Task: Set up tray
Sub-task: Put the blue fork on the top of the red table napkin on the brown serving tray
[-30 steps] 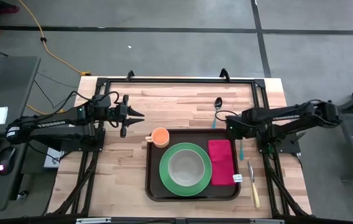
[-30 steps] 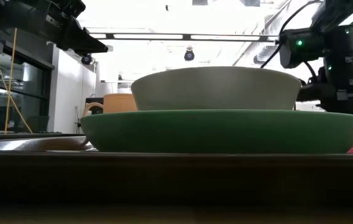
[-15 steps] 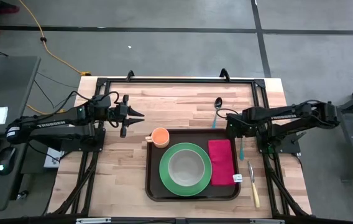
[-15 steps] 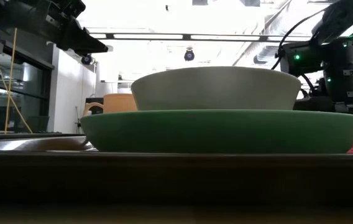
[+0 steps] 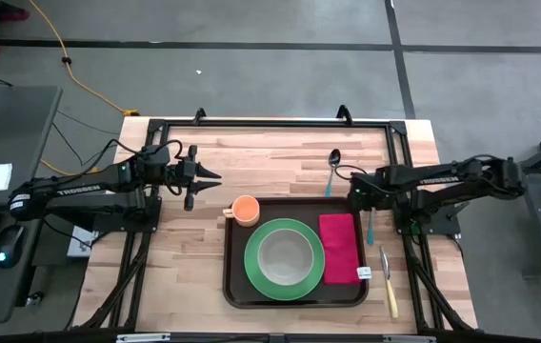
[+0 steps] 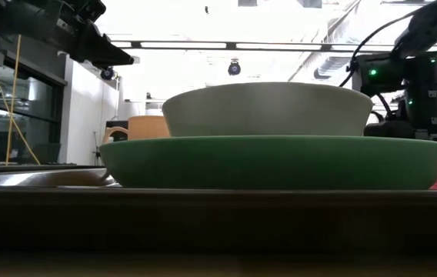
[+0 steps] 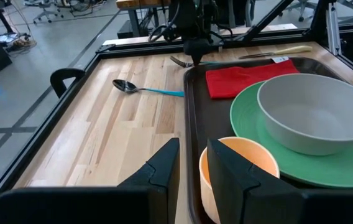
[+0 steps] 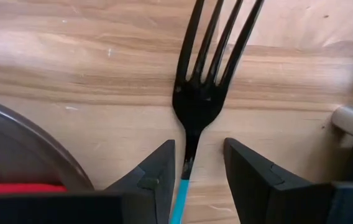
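Observation:
The fork should be grabbed next by its black neck (image 8: 191,147) with my right gripper, so it can be laid on the red napkin.
The dark brown tray (image 5: 234,286) lies on the table's near middle. It carries a green plate (image 5: 254,272) with a grey bowl (image 5: 285,255), an orange cup (image 5: 245,209) and a red napkin (image 5: 339,248). A fork (image 8: 202,93) with black tines and a blue handle lies flat on the wood, just off the tray's right rim (image 5: 370,229). My right gripper (image 8: 198,144) (image 5: 354,195) is open and points down, one finger on each side of the fork's neck without touching it. My left gripper (image 7: 192,155) (image 5: 209,176) hovers left of the cup, open by a narrow gap.
A spoon (image 5: 332,170) with a blue handle lies on the wood beyond the tray's far right corner. A knife (image 5: 388,286) with a pale handle lies right of the tray, near the table's near edge. Bare wood stretches left of the tray and along the far edge.
My right gripper has sunk lower over the fork. Nothing on the table has moved.

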### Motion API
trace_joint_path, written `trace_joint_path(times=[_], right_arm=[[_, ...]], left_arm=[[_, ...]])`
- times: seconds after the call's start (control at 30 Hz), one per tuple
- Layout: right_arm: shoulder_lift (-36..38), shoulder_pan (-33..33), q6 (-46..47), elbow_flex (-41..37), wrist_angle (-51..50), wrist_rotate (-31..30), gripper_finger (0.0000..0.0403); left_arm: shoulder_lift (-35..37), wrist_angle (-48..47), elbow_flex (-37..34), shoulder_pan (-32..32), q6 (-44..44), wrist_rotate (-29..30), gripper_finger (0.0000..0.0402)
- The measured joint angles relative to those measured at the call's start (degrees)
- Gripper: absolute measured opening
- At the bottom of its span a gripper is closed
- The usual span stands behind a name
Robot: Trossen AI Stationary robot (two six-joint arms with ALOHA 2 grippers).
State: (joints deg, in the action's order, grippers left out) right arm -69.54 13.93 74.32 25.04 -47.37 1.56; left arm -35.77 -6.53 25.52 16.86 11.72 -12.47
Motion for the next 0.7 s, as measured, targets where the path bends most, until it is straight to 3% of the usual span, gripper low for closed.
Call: trace_joint_path(times=[0.5, 0.7], right_arm=[[0.25, -0.11, 1.02, 0.13, 1.14, -1.54, 0.0118], [0.22, -0.11, 2.01, 0.11, 1.14, -2.13, 0.0089]], left_arm=[[0.02, 0.03, 0.0, 0.0, 0.0, 0.02, 0.0113], [0.02, 0.03, 0.0, -0.01, 0.01, 0.04, 0.0113]])
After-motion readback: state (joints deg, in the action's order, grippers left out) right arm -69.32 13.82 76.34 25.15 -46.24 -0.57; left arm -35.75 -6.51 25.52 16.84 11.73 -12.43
